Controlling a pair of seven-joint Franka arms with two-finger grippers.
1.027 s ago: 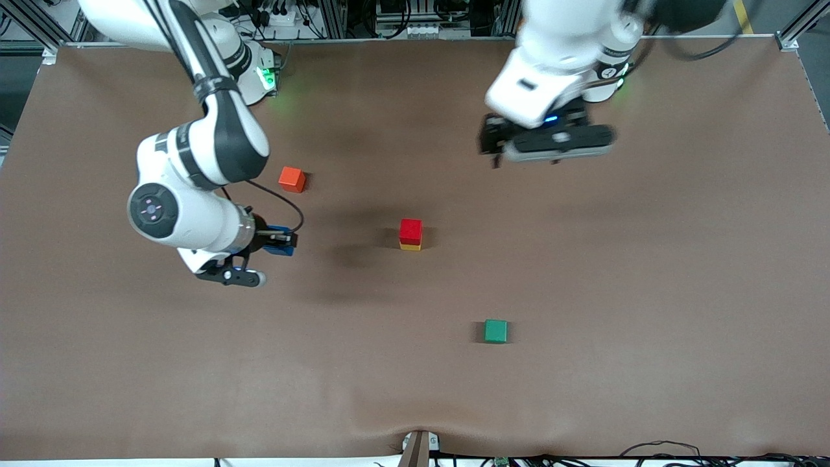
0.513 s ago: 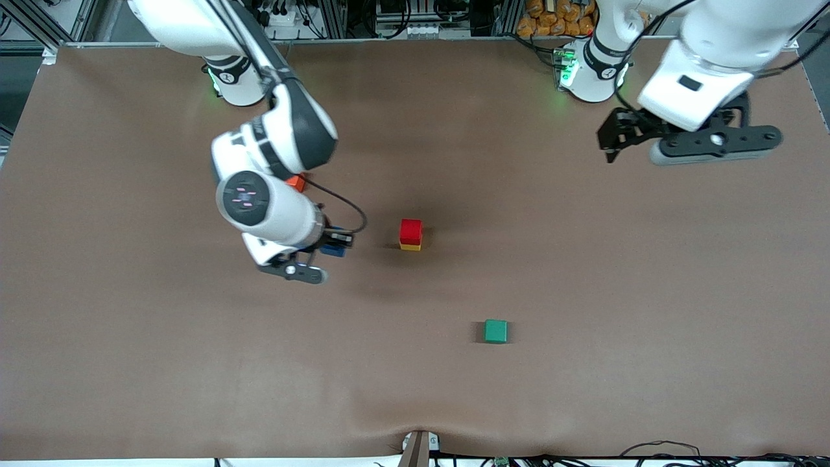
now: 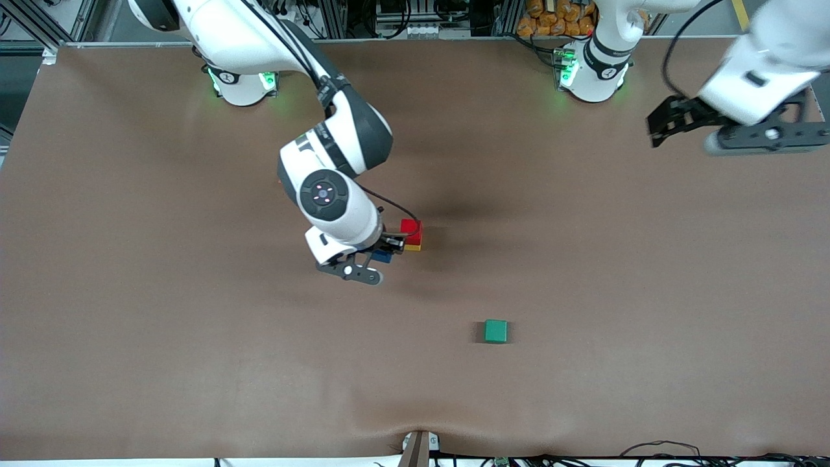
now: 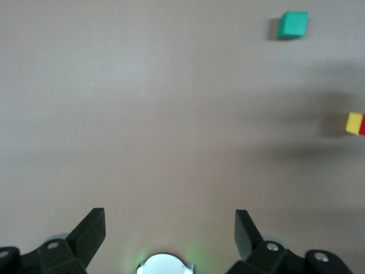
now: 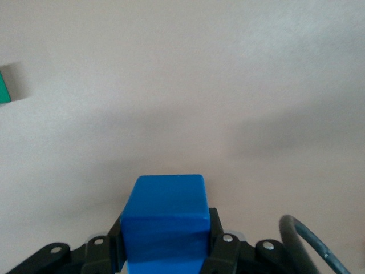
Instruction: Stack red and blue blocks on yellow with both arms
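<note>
The blue block [image 3: 382, 257] is hanging beside the red block's top [image 3: 410, 226], so the robot's right gripper needs to move the blue block over the red block's top before it lets go.
The red block [image 3: 411, 228] sits on the yellow cube [image 3: 413, 246] in the middle of the table. My right gripper [image 3: 388, 250] hangs right beside this stack, toward the right arm's end, and is shut on the blue block [image 3: 382, 257]. The right wrist view shows the blue block [image 5: 165, 214] clamped between the jaws of the right gripper [image 5: 165, 240]. My left gripper [image 3: 658, 126] is open and holds nothing, up over the left arm's end of the table. In the left wrist view the left gripper [image 4: 170, 225] stands wide apart, with the yellow cube [image 4: 353, 123] at the frame's edge.
A green cube [image 3: 495, 331] lies alone on the brown table [image 3: 194, 363], nearer to the front camera than the stack. It also shows as the green cube [image 4: 293, 25] in the left wrist view and the green cube [image 5: 4, 85] in the right wrist view.
My right arm has carried the blue block from the right arm's end toward the stack and now reaches it. The left arm has swung away toward its own end of the table.
</note>
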